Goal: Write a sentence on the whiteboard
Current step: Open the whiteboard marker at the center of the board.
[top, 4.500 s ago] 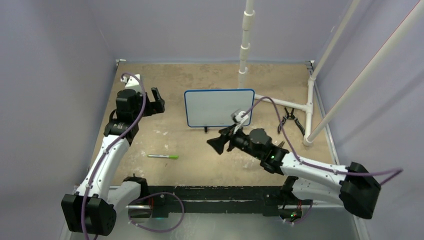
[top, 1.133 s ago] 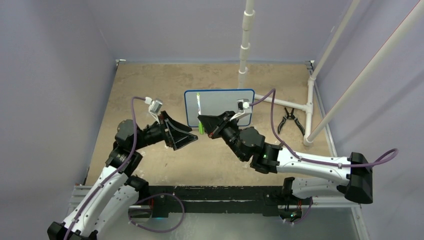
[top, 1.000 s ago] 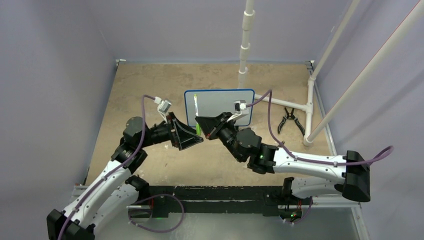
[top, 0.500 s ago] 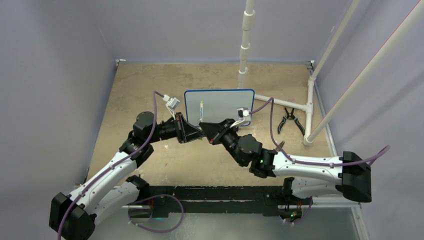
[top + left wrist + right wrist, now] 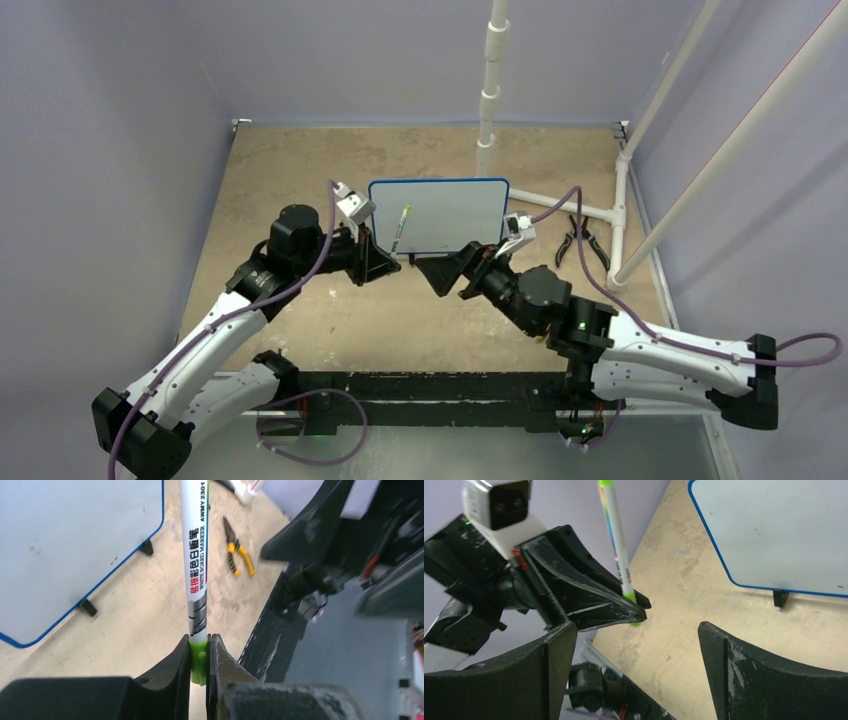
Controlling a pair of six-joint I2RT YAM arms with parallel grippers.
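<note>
Next, my right gripper grabs the marker's white body, so the marker's green end in my left gripper stays free to pull off for writing.
The whiteboard stands upright on its black feet at mid-table, blue-framed; its face looks blank and the sentence is not visible in any view. A white marker with a green end rises slanted in front of the board's left part. My left gripper is shut on that green end, the marker's printed barrel pointing away from the fingers. My right gripper stands open just right of the left one, apart from the marker, with nothing between its fingers.
Black-and-yellow pliers lie on the tan tabletop right of the board. A white pipe frame stands at the right edge, with a white upright pipe behind the board. The two arms nearly meet in front of the board.
The left gripper closed on the marker's green end. The right gripper then opened, let the marker go and drew back to the right. The marker now leans before the board.
</note>
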